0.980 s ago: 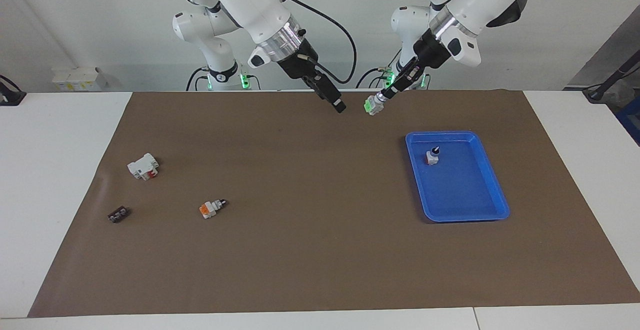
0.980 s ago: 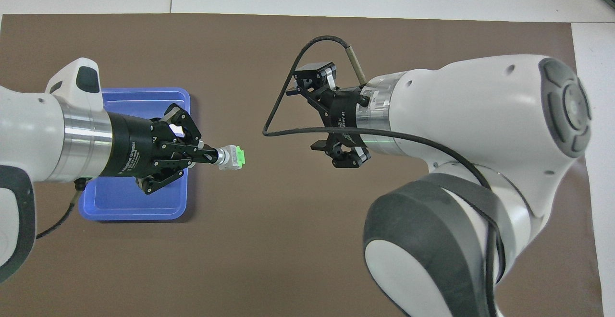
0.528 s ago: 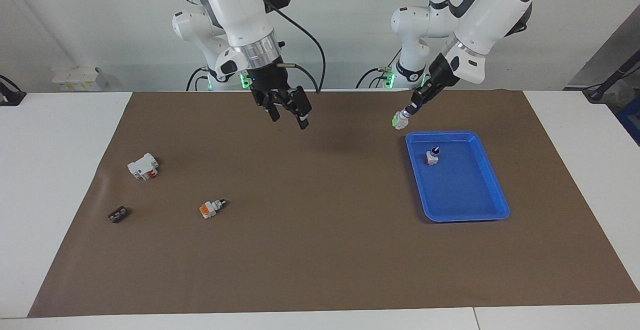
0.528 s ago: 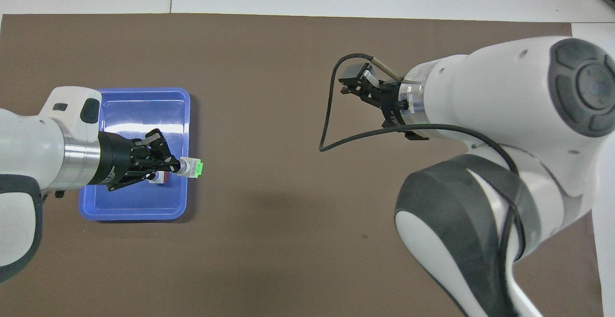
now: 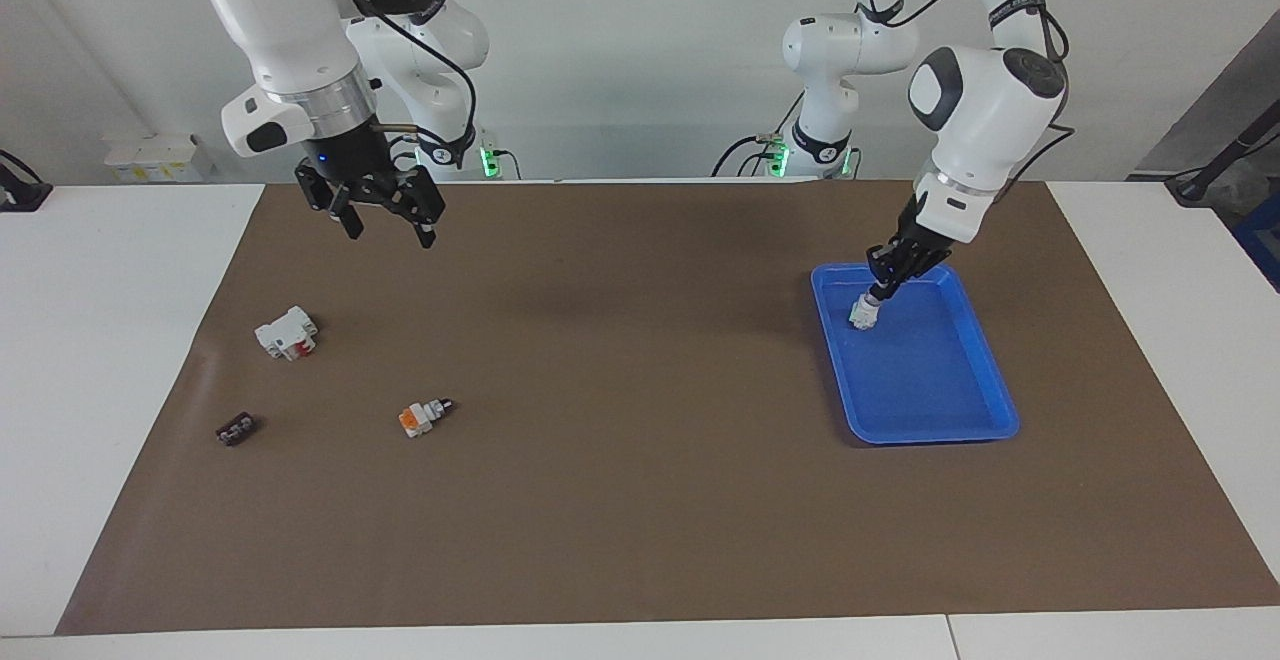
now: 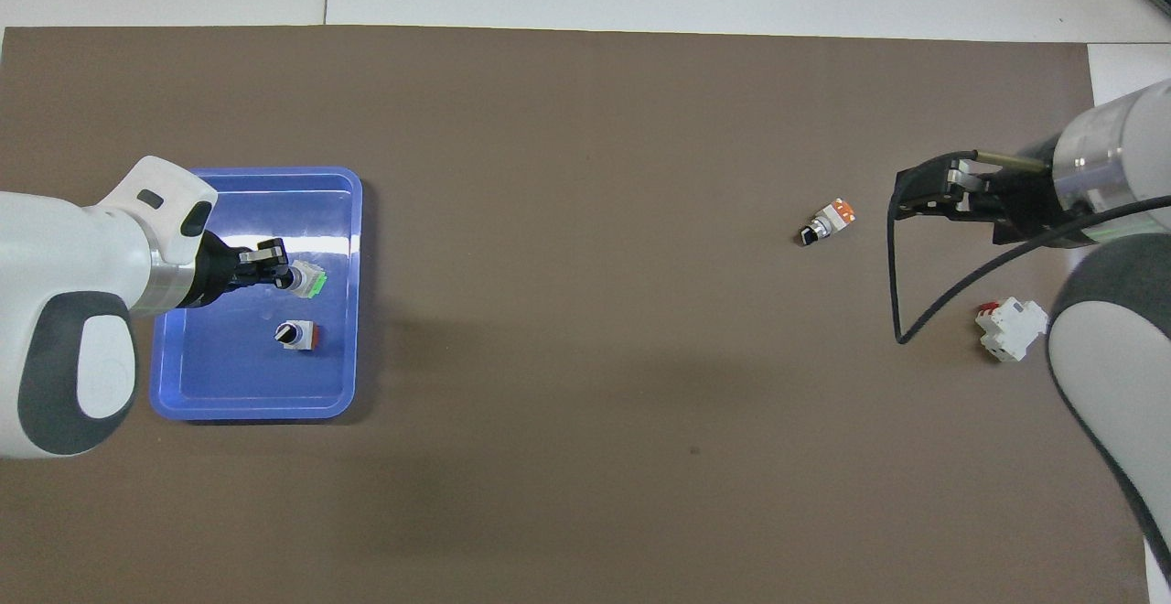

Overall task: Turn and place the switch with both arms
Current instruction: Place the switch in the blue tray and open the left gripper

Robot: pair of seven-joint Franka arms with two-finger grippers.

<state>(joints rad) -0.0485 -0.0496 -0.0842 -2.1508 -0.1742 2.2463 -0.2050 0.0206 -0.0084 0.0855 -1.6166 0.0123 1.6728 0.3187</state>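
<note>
The white switch [image 6: 308, 279] hangs tilted above the blue tray's bottom, so my left gripper must hold it for now. I should lower it about 7 cm and move it about 4 cm toward the tray's middle first, then let go.
The switch [image 5: 861, 313] [image 6: 309, 281], with a white body and a green block, hangs tilted over the blue tray [image 5: 930, 434] [image 6: 256, 410]. My left gripper [image 5: 876, 293] [image 6: 282, 276] is shut on its knob end, above the tray's rim. Whether the switch touches the tray floor I cannot tell. My right gripper [image 5: 385, 222] [image 6: 906, 194] hangs open and holding nothing over the mat at the right arm's end of the table.
A like switch with a red base [image 6: 297, 335] stands in the tray, nearer the robots than the held one. On the mat at the right arm's end lie an orange-ended switch [image 5: 420, 418] [image 6: 828, 220], a white and red breaker [image 5: 287, 332] [image 6: 1011, 328] and a small black part [image 5: 237, 429].
My left gripper carried the switch from near the tray's edge to over the tray and down toward it. My right arm swung away toward its own end of the table, still open.
</note>
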